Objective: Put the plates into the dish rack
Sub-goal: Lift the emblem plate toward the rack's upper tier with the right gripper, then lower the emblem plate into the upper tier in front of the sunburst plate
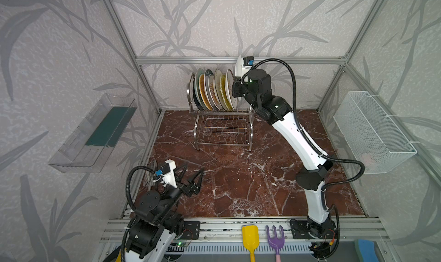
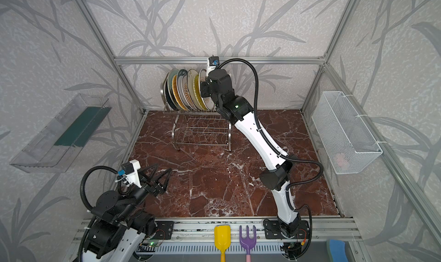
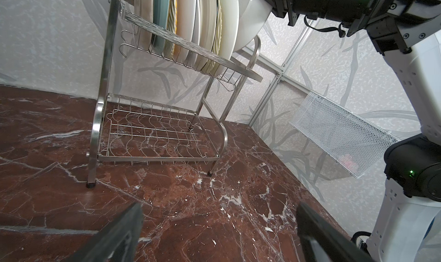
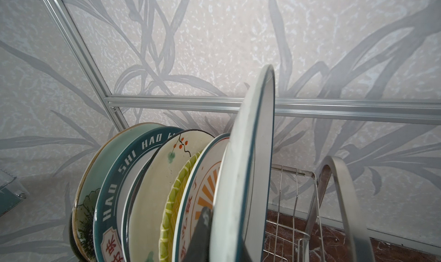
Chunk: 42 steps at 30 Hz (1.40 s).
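The teal-rimmed white plate's top is high above the sunburst plate's rim. I will lower the teal-rimmed white plate into the rack (image 1: 223, 127) (image 4: 285, 220) before I open my right gripper.
The steel dish rack (image 1: 223, 127) stands at the back of the marble top, also seen in the left wrist view (image 3: 102, 105). Several plates (image 1: 212, 89) stand on edge in its upper tier. My right gripper (image 4: 224, 229) is shut on the rim of a teal-rimmed white plate (image 4: 250, 153). That plate is held up above the rack, beside the sunburst plate (image 4: 202, 189). One finger (image 4: 202, 227) shows in front; the other is behind the plate. My left gripper (image 1: 193, 169) hovers open and holds nothing near the front left, over bare marble (image 3: 219, 208).
A white mesh basket (image 1: 372, 129) hangs on the right wall and a clear plastic tray (image 1: 90, 134) on the left wall. A yellow scoop (image 1: 250, 237) and a purple fork (image 1: 275, 237) lie at the front rail. The right arm (image 1: 298, 139) crosses the table's right half.
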Tool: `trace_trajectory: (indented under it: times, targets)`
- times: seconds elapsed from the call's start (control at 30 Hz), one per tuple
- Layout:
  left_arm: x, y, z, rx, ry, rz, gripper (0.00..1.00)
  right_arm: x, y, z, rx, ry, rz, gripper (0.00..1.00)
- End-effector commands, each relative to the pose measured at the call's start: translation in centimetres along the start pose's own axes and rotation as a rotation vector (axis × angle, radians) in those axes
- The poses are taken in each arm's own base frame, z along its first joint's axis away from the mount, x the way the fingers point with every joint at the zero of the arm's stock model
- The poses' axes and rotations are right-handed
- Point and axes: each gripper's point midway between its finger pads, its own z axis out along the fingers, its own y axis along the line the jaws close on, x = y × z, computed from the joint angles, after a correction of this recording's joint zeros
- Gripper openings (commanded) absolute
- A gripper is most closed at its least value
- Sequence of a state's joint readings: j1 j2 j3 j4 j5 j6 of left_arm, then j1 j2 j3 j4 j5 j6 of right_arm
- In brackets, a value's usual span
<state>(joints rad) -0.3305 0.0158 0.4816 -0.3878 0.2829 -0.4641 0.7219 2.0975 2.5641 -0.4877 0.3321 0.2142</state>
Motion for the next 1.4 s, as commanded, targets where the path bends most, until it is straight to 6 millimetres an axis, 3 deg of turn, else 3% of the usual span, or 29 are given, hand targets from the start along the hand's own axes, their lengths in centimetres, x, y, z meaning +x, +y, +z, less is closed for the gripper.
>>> trace_trajectory:
  times: [0.0, 0.77, 1.37]
  targets:
    - [-0.2, -0.1, 0.0, 0.013, -0.015, 0.004, 0.99, -2.1, -0.5, -0.3, 0.011, -0.059, 0.033, 0.00]
    - [-0.3, -0.2, 0.0, 0.014, -0.020, 0.004, 0.99, 1.4, -2.1, 2.5, 0.086, 0.001, 0.027, 0.00]
    - [-0.4, 0.0, 0.0, 0.007, -0.024, 0.002, 0.99, 3.0, -2.8, 1.8, 0.096, 0.037, 0.017, 0.00]
